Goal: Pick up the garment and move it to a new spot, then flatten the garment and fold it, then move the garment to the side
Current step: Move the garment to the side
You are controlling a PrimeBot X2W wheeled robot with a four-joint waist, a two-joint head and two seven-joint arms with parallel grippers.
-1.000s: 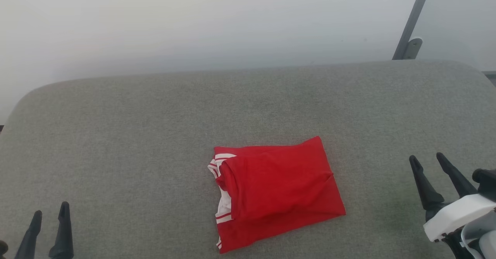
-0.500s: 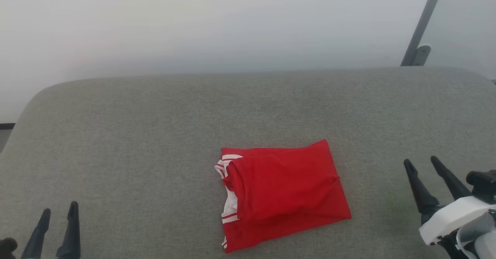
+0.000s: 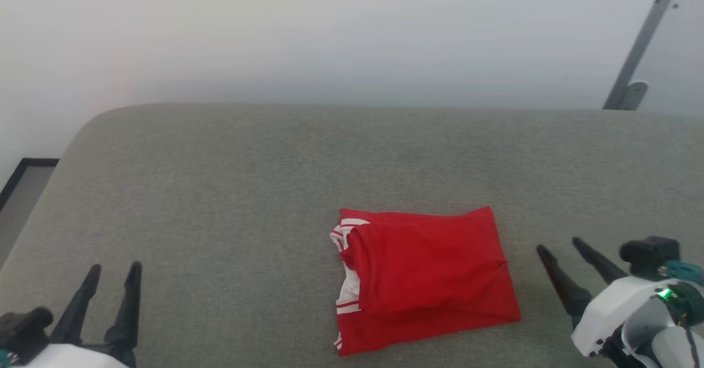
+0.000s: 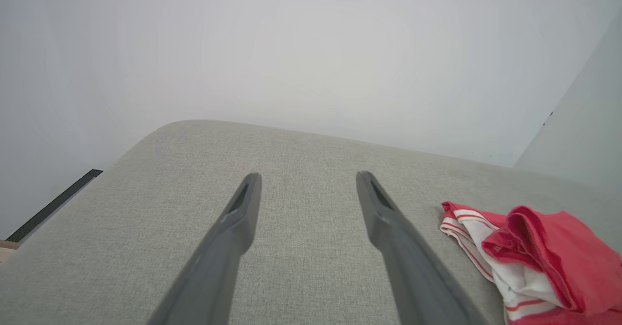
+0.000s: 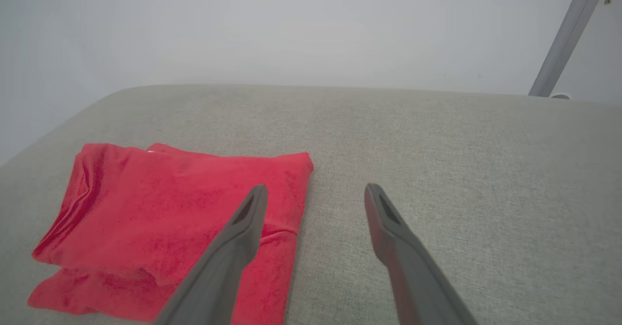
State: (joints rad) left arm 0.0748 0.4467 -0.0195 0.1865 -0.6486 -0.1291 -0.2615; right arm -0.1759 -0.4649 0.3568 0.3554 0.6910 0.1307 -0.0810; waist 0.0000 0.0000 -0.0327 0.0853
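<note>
The robot's right gripper needs to grab the garment next by its closed folded edge (image 3: 504,263), and loose layers and striped trim (image 3: 348,272) stick out at the opposite end of the garment.
The garment (image 3: 429,277) lies folded into a red rectangle on the grey padded surface, white striped sleeve trim poking out at its left edge; its lettering is hidden. In the left wrist view the garment (image 4: 529,252) sits at the right edge. My left gripper (image 3: 114,267) hovers open at the lower left, well apart from it. My right gripper (image 3: 559,246) stands open just right of the garment's right edge, not touching. In the right wrist view the garment (image 5: 165,208) lies left of my right gripper (image 5: 315,191), whose left finger overlaps its corner in the picture.
The grey fabric surface (image 3: 275,181) has rounded far corners and a pale wall behind it. A grey metal post (image 3: 638,49) rises at the far right. A strip of dark floor edge (image 3: 22,175) shows off the surface's left side.
The head camera has turned, shifting the whole scene rightward. The left gripper has risen further into view; the right one now stands closer to the garment's right edge. The garment lies as before.
</note>
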